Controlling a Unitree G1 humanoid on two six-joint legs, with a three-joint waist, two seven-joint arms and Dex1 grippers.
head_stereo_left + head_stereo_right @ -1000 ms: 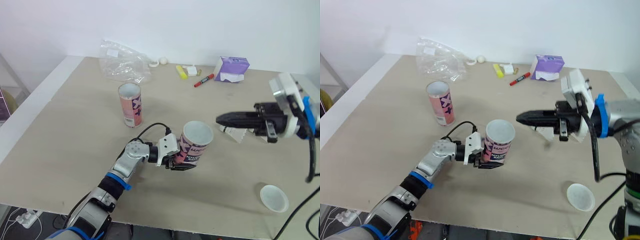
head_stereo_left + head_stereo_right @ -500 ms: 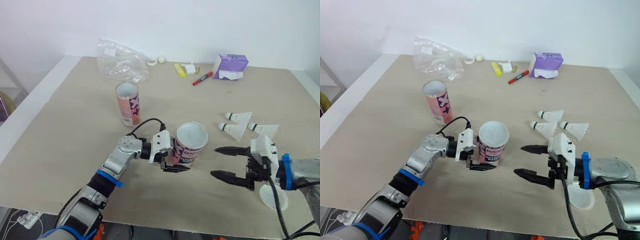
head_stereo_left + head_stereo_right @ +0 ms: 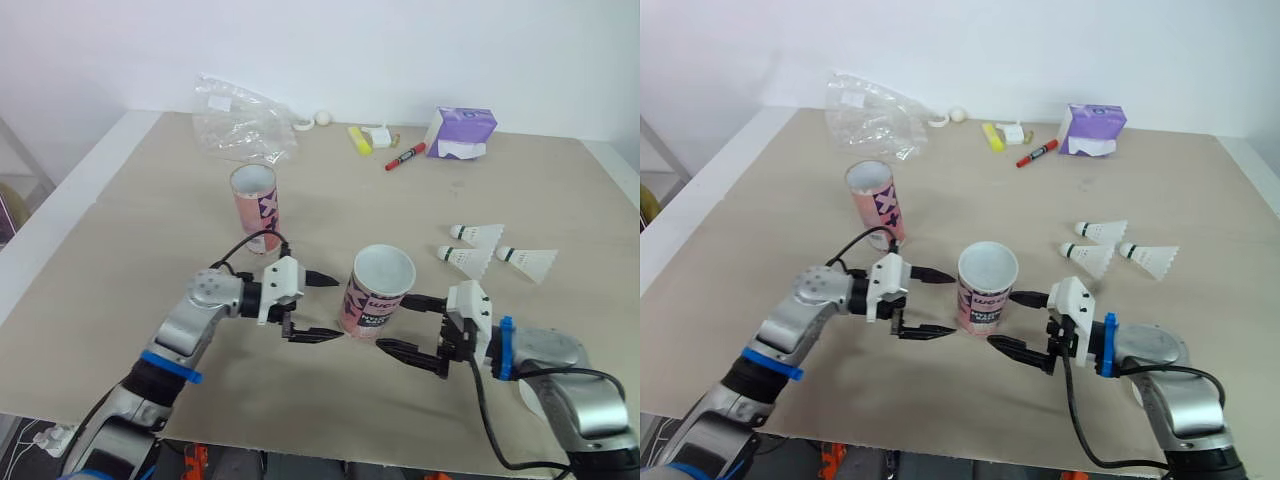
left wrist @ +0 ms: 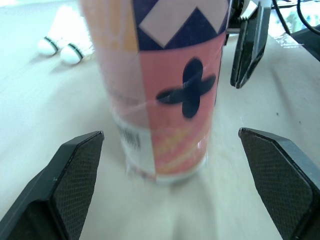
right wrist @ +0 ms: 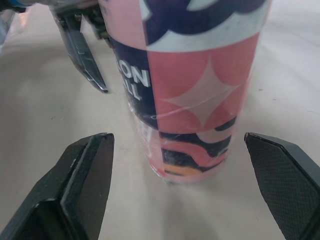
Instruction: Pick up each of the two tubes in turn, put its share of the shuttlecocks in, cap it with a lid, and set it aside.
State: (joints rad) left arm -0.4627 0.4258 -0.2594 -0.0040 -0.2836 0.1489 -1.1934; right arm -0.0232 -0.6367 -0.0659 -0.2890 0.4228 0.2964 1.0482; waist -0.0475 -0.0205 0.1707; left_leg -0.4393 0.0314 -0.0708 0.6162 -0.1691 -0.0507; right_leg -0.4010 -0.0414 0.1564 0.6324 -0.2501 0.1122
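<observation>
The pink tube needs to be set aside with its top rim (image 3: 384, 250) kept free. My right gripper should grab the tube by its base (image 3: 362, 325) next.
A pink and navy tube (image 3: 376, 292) stands upright mid-table, its top open, with a gripper on either side. My left gripper (image 3: 322, 306) is open just to its left, fingers apart from the wall. My right gripper (image 3: 398, 324) is open at its right front, fingertips near the base. In the left wrist view the tube (image 4: 165, 95) stands beyond my two fingers (image 4: 75, 190); the right wrist view shows the tube (image 5: 197, 95) the same way. A second open tube (image 3: 256, 207) stands farther back left. Three shuttlecocks (image 3: 467, 259) lie to the right.
A crumpled clear plastic bag (image 3: 245, 120) lies at the back left. A purple box (image 3: 462, 135), a red marker (image 3: 407, 158) and a yellow item (image 3: 361, 142) sit along the back. The table's front edge runs close below both arms.
My left gripper let go of the tilted tube and drew back left; the tube now stands upright. My right gripper opened and came down from by the shuttlecocks to the tube's right.
</observation>
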